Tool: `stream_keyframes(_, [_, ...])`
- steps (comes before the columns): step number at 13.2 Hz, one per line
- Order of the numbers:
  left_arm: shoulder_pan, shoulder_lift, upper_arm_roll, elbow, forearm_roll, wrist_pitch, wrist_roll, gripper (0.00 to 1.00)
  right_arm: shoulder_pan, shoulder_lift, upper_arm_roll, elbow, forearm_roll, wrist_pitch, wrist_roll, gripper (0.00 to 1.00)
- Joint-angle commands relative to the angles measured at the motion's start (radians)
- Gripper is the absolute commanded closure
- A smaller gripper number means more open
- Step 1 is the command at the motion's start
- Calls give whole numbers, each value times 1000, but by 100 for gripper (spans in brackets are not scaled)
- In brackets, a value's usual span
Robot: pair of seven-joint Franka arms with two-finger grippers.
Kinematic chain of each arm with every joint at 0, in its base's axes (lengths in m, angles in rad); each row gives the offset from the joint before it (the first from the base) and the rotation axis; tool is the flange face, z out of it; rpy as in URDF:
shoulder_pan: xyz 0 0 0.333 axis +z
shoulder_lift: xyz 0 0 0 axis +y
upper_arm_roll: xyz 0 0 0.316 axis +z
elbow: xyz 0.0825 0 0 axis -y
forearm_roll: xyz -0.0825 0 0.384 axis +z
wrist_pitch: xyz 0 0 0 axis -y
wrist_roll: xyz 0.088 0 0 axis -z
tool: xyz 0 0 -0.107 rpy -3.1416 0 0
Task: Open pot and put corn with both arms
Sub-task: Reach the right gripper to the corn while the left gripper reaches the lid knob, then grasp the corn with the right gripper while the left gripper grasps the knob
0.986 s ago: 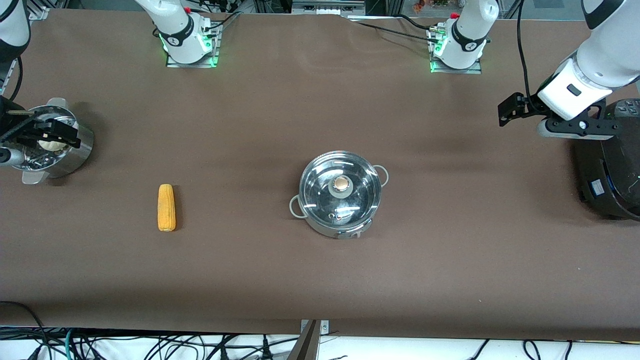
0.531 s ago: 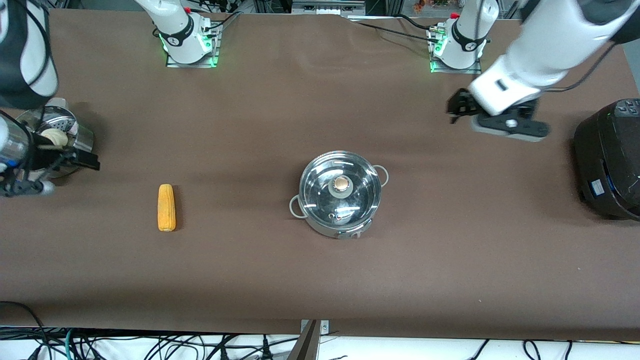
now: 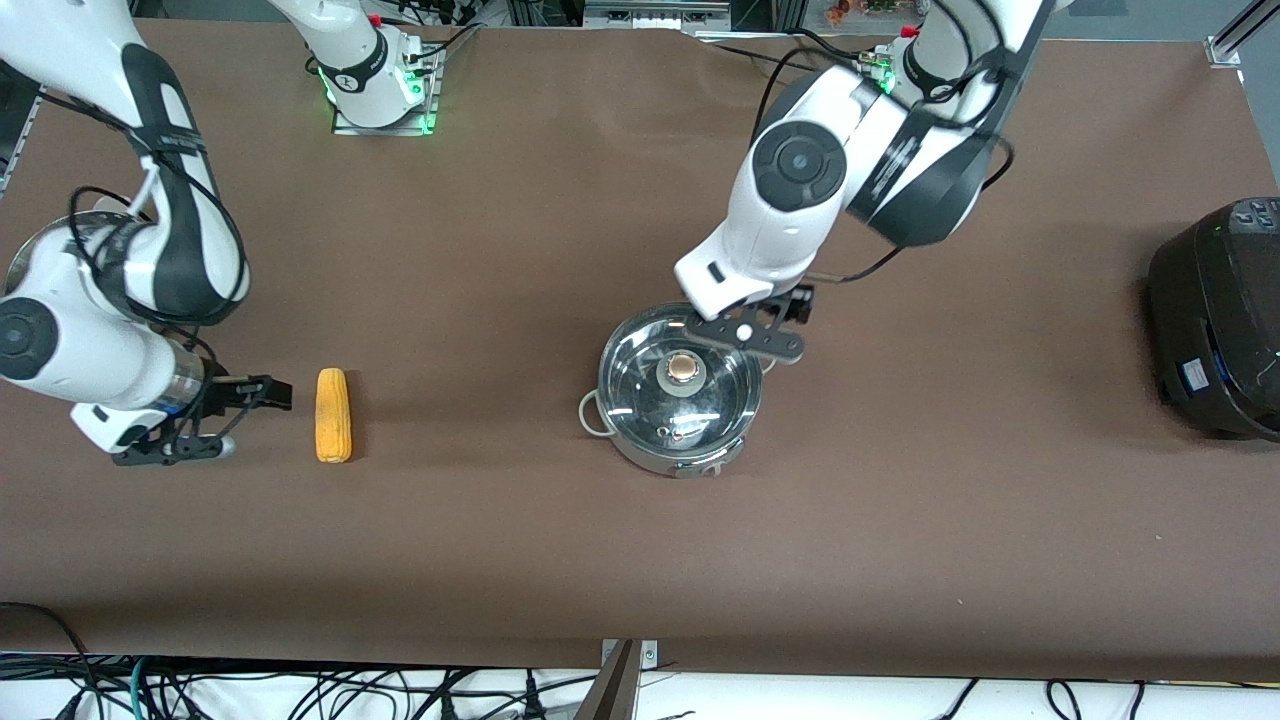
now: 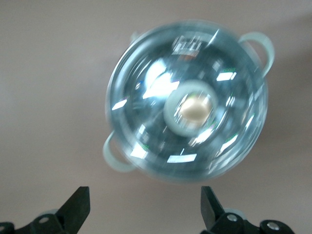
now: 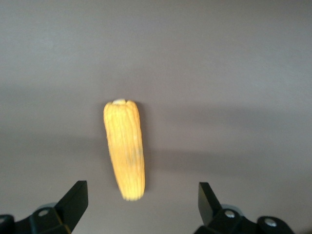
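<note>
The corn is ahead of both open fingers, so it isn't time to close yet. My right gripper needs to move toward the corn first and then close on the yellow corn's middle.
The shiny steel pot stands mid-table with its clear glass lid on and a metallic knob on top. My left gripper hangs open and empty over the pot's rim, on the side away from the front camera. In the left wrist view the pot is blurred, with the left gripper apart from it. The yellow corn lies on the table toward the right arm's end. My right gripper is open and empty just beside it. In the right wrist view the corn reaches toward the right gripper.
A big black rice cooker stands at the left arm's end of the table. A steel steamer basket is mostly hidden by the right arm. Brown table lies around the pot and corn.
The left arm swung from near the rice cooker to over the pot. The right arm swung from the steamer basket to beside the corn. Pot and corn have not moved.
</note>
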Motion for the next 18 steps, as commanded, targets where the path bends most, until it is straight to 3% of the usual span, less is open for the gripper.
stream_keyframes(1, [-31,93,14,74,-46,73,5,0,-4,15,32,-77,16,107,5,0])
stream_keyframes(5, [-38,162,14,71,-43,170,8,0,-4,94,58,-87,16,210,25,0])
stream_keyframes(11, [-44,185,16,69,-41,176,8,3,-7,169,58,-88,13,259,11,0])
stream_keyframes(12, [-48,188,16,69,-41,176,7,3,-10,169,58,-88,13,250,10,27])
stream_keyframes(13, [-48,191,16,69,-41,189,7,4,-12,166,58,-88,13,245,8,73])
stream_keyframes(14, [-48,194,16,69,-41,209,10,11,-10,160,58,-84,13,215,8,98])
stream_keyframes(18, [-53,194,16,69,-41,211,10,56,-10,123,58,-27,11,106,10,100])
